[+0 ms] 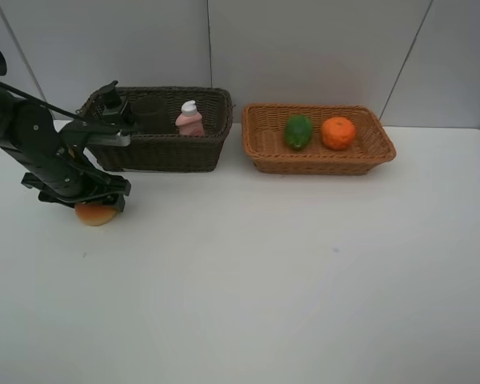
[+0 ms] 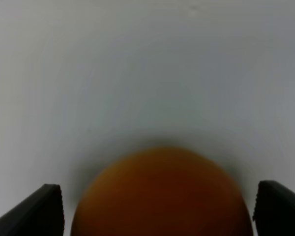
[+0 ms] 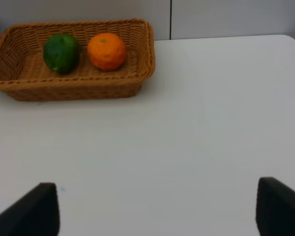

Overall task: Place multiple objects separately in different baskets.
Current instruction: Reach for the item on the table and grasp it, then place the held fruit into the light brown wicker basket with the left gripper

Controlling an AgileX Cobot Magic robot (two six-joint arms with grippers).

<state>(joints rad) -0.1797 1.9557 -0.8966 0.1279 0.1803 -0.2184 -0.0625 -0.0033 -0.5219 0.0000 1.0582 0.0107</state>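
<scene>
The peach-like fruit [image 1: 96, 214] is to go into the light tan basket, so the left gripper should grab it next by its rounded sides.
A red-orange peach-like fruit [image 1: 96, 214] lies on the white table in front of the dark brown basket [image 1: 168, 152]. My left gripper [image 1: 94, 203] is down over it, open. In the left wrist view the fruit [image 2: 162, 196] sits between the two fingertips [image 2: 44, 211] with a gap on each side. The dark basket holds a dark green pump bottle [image 1: 112, 104], a dim cup [image 1: 150, 109] and a pink bottle with a white cap [image 1: 190, 120]. In the light tan basket [image 1: 320, 164] lie a green lime [image 1: 298, 131] and an orange tangerine [image 1: 338, 133]. My right gripper [image 3: 157, 211] is open over bare table.
The two baskets stand side by side at the back, close to the grey wall. The right wrist view shows the tan basket [image 3: 73, 91] with the lime [image 3: 62, 52] and tangerine [image 3: 106, 50]. White tabletop stretches across the front and right.
</scene>
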